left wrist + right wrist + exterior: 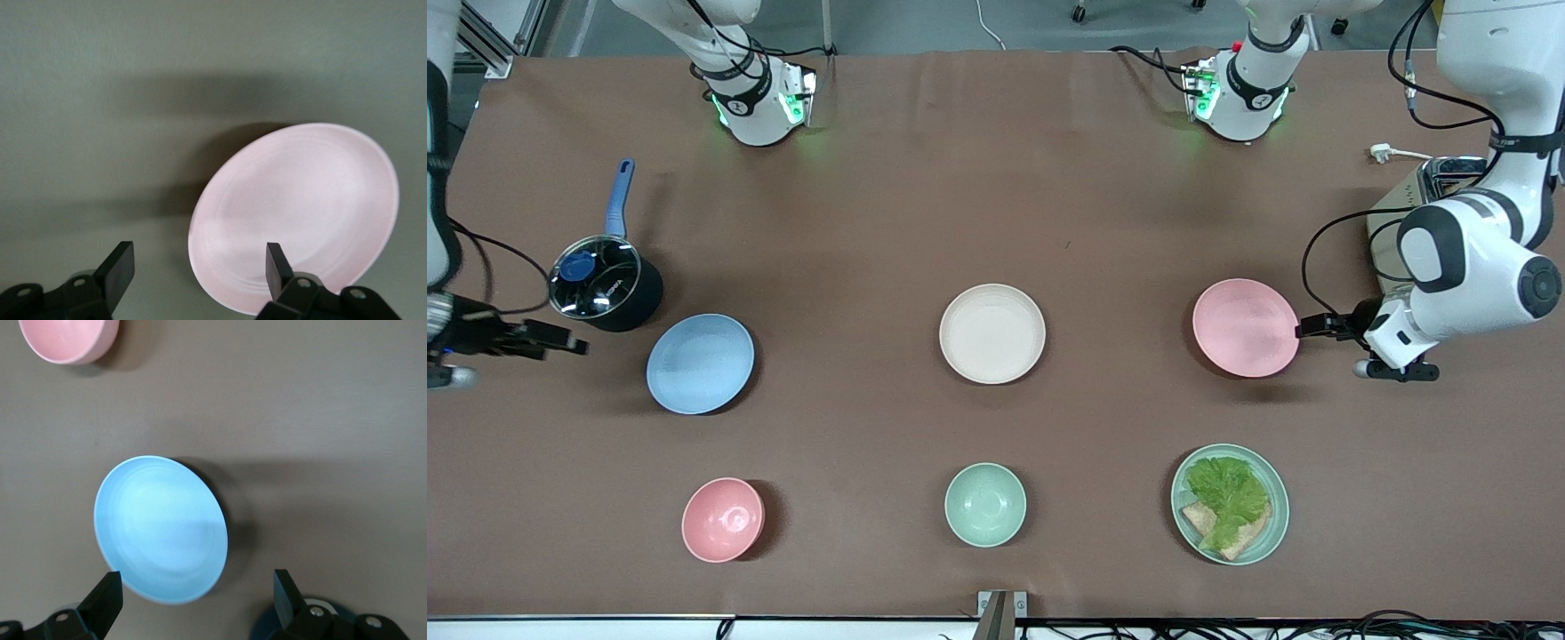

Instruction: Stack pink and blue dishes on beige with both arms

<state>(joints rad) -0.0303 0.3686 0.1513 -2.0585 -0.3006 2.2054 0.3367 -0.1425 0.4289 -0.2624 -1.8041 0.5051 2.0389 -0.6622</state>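
My right gripper's open fingers span less than the width of the blue plate's round side [700, 364]. My right gripper should next pinch the blue plate by its thin rim [651, 361].
The beige plate [992, 333] lies in the middle of the table. The pink plate [1246, 327] lies beside it toward the left arm's end, and the blue plate [701, 363] toward the right arm's end. My left gripper [1309, 327] is open just off the pink plate's outer rim. In the left wrist view the pink plate [300, 213] fills the space past the left gripper [199, 260], and one finger [275, 261] overlaps its rim. My right gripper [569, 345] is open beside the blue plate and apart from it. The blue plate [160, 528] lies ahead of the right gripper [197, 585].
A dark pot [605, 286] with a blue handle and glass lid stands close to the right gripper. Nearer the camera lie a pink bowl [723, 519], a mint-green bowl [985, 504] and a mint-green plate [1276, 516] with lettuce and bread. A pale appliance [1432, 182] stands by the left arm.
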